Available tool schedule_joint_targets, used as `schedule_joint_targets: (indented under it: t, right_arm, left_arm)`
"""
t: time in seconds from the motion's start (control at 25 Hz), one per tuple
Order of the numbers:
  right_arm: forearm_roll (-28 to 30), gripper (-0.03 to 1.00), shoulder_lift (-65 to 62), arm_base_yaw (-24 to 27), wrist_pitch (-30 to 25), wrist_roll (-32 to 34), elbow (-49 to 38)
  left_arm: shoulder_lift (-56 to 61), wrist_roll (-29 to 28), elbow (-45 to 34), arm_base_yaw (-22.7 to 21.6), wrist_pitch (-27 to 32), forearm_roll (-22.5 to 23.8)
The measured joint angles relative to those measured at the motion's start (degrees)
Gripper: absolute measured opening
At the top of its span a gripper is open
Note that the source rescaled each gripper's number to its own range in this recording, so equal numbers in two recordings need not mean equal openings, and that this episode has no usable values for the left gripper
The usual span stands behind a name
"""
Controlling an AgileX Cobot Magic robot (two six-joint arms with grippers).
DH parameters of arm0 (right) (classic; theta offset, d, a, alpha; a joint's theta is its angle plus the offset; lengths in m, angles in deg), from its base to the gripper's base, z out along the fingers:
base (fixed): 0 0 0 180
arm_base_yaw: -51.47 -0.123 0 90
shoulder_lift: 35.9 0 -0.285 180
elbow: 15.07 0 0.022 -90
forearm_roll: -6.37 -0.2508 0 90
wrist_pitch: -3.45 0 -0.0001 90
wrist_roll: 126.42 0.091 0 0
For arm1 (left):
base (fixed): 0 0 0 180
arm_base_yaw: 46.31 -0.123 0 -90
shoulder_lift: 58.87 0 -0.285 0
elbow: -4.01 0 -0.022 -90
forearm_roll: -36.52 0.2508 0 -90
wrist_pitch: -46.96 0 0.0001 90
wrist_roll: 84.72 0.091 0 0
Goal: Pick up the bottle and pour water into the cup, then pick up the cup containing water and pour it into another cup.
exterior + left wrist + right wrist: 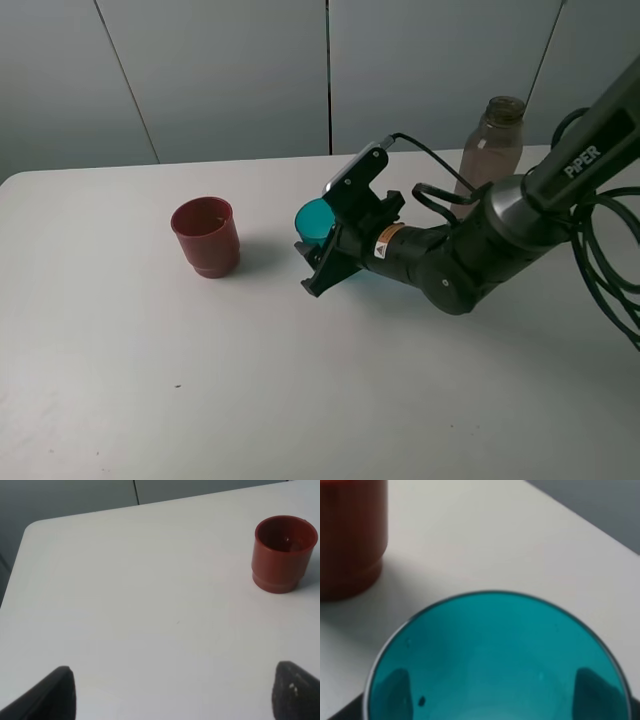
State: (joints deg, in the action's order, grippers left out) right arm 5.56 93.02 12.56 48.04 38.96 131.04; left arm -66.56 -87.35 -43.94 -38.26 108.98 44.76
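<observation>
The teal cup (317,221) stands low between my right gripper's fingers, its lower end at the white tabletop, so now it is time to release the cup.
The teal see-through cup (317,221) sits mid-table between my right gripper's (321,254) fingers. In the right wrist view the cup (495,650) fills the lower half of the frame, and dark fingers (395,692) show through its walls on both sides. The gripper is shut on it. I cannot tell whether its base touches the table. The red cup (206,236) stands upright to its left, apart from it, and also shows in both wrist views (284,553) (350,535). The grey-brown bottle (492,143) stands upright at the back right, uncapped. My left gripper (172,695) is open over bare table.
The white table (150,380) ends at a grey panelled wall behind. The right arm's black cables (600,270) loop over the table's right side. The table's far left corner (35,527) shows in the left wrist view.
</observation>
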Motion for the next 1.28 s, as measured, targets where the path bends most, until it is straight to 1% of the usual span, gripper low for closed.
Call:
schedule_joint_targets:
  t: [0.36, 0.4, 0.44, 0.48, 0.52, 0.56, 0.6, 0.8, 1.04, 1.12, 1.2, 1.28]
  right_arm:
    - [-0.21, 0.14, 0.36, 0.00, 0.56, 0.51, 0.00]
    - [-0.21, 0.27, 0.36, 0.00, 0.44, 0.51, 0.00]
    - [-0.21, 0.50, 0.47, 0.00, -0.25, 0.51, 0.00]
    - [-0.21, 0.71, 0.71, 0.00, -0.71, 0.51, 0.00]
    - [-0.21, 0.88, 0.71, 0.00, -1.19, 0.51, 0.00]
    - [-0.21, 0.95, 0.71, 0.00, -1.34, 0.51, 0.00]
    - [-0.31, 0.98, 0.71, 0.00, -1.34, 0.23, 0.00]
    - [-0.90, 0.99, -0.06, 0.00, -1.47, -0.69, 0.00]
    - [-1.29, 0.99, -6.81, 0.00, -1.58, -1.18, -0.12]
    - [-1.29, 0.99, -9.44, 0.00, -2.90, -1.18, -0.12]
    - [-1.39, 0.99, -12.73, 0.00, -5.48, -1.18, -0.12]
    - [-1.53, 0.99, -16.29, 0.00, -10.08, 0.51, -0.12]
  left_arm:
    - [0.00, 0.00, 0.00, 0.00, 0.00, 0.00]
    - [0.00, 0.00, 0.00, 0.00, 0.00, 0.00]
    - [0.00, 0.00, 0.00, 0.00, 0.00, 0.00]
    - [0.00, 0.00, 0.00, 0.00, 0.00, 0.00]
    - [0.00, 0.00, 0.00, 0.00, 0.00, 0.00]
    - [0.00, 0.00, 0.00, 0.00, 0.00, 0.00]
    - [0.00, 0.00, 0.00, 0.00, 0.00, 0.00]
    - [0.00, 0.00, 0.00, 0.00, 0.00, 0.00]
    - [0.00, 0.00, 0.00, 0.00, 0.00, 0.00]
    - [0.00, 0.00, 0.00, 0.00, 0.00, 0.00]
    - [0.00, 0.00, 0.00, 0.00, 0.00, 0.00]
    - [0.00, 0.00, 0.00, 0.00, 0.00, 0.00]
